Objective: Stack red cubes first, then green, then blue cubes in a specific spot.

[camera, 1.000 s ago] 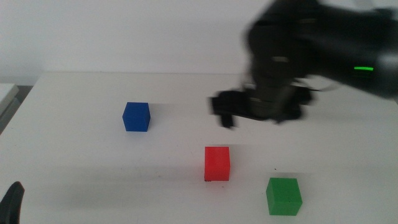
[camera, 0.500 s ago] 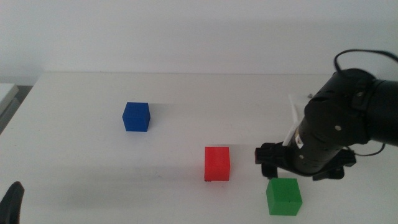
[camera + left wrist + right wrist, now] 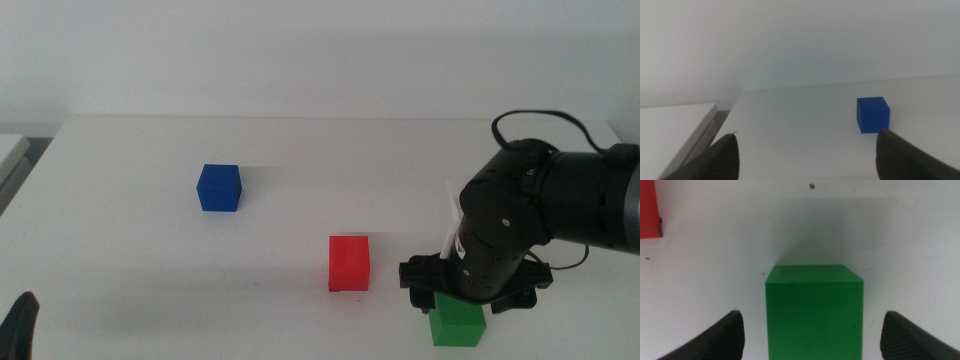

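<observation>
My right gripper, still high, would miss the green cube if it closed now. I should lower it about 3 cm first, then close on the cube.
The red cube (image 3: pixel 349 263) stands mid-table, with tiny dark marks of the specific spot (image 3: pixel 335 290) at its near-left foot. To its right, near the front edge, sits the green cube (image 3: pixel 458 325), its top covered by my right gripper (image 3: pixel 468 297). In the right wrist view the right gripper (image 3: pixel 812 337) is open, its jaws standing wide on either side of the green cube (image 3: pixel 814 312) without touching it, and the red cube (image 3: pixel 649 210) shows at the frame's edge. The blue cube (image 3: pixel 219 187) rests at the far left. My left gripper (image 3: pixel 810 162) waits open at the front left corner, facing the blue cube (image 3: pixel 873 114).
A white board or tray edge (image 3: pixel 10 150) lies beyond the table's left side, and it also shows in the left wrist view as a white board (image 3: pixel 675 125). The right arm's dark body (image 3: pixel 540 215) and its cable rise over the table's right part.
The right arm swung from behind the red cube to the front right and came down; its open gripper now sits over the green cube. The cubes and the left arm stayed put.
</observation>
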Tool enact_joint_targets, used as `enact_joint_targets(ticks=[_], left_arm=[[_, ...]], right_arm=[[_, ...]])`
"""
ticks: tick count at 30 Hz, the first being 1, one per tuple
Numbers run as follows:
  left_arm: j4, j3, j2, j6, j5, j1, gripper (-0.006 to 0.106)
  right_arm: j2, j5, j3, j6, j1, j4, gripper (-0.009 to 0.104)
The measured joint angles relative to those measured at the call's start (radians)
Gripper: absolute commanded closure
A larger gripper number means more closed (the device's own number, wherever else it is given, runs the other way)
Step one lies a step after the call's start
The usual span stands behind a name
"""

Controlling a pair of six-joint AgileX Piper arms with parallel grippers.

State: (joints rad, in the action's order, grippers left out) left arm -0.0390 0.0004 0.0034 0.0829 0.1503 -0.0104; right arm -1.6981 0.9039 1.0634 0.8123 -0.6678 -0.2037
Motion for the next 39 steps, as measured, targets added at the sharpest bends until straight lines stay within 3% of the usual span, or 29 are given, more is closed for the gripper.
enact_joint_targets(ticks=[6, 9, 12, 17, 19, 28, 39], left_arm=[[0.000, 0.000, 0.000, 0.000, 0.000, 0.000, 0.007], [0.000, 0.000, 0.000, 0.000, 0.000, 0.000, 0.007], [0.000, 0.000, 0.000, 0.000, 0.000, 0.000, 0.007], [0.000, 0.000, 0.000, 0.000, 0.000, 0.000, 0.007], [0.000, 0.000, 0.000, 0.000, 0.000, 0.000, 0.007], [0.000, 0.000, 0.000, 0.000, 0.000, 0.000, 0.007], [0.000, 0.000, 0.000, 0.000, 0.000, 0.000, 0.007]], right_arm=[[-0.026, -0.062, -0.037, 0.000, 0.000, 0.000, 0.026], [-0.043, -0.070, -0.042, 0.000, 0.001, 0.000, 0.033], [-0.062, -0.089, -0.042, 0.000, 0.001, 0.000, 0.046], [-0.072, -0.091, -0.042, 0.012, 0.001, 0.004, 0.085], [-0.069, -0.073, -0.042, 0.005, 0.001, 0.004, 0.093], [0.038, 0.171, 0.250, -0.038, -0.033, -0.036, 0.093], [-0.253, 0.294, 0.641, -0.018, -0.122, -0.006, 0.093]])
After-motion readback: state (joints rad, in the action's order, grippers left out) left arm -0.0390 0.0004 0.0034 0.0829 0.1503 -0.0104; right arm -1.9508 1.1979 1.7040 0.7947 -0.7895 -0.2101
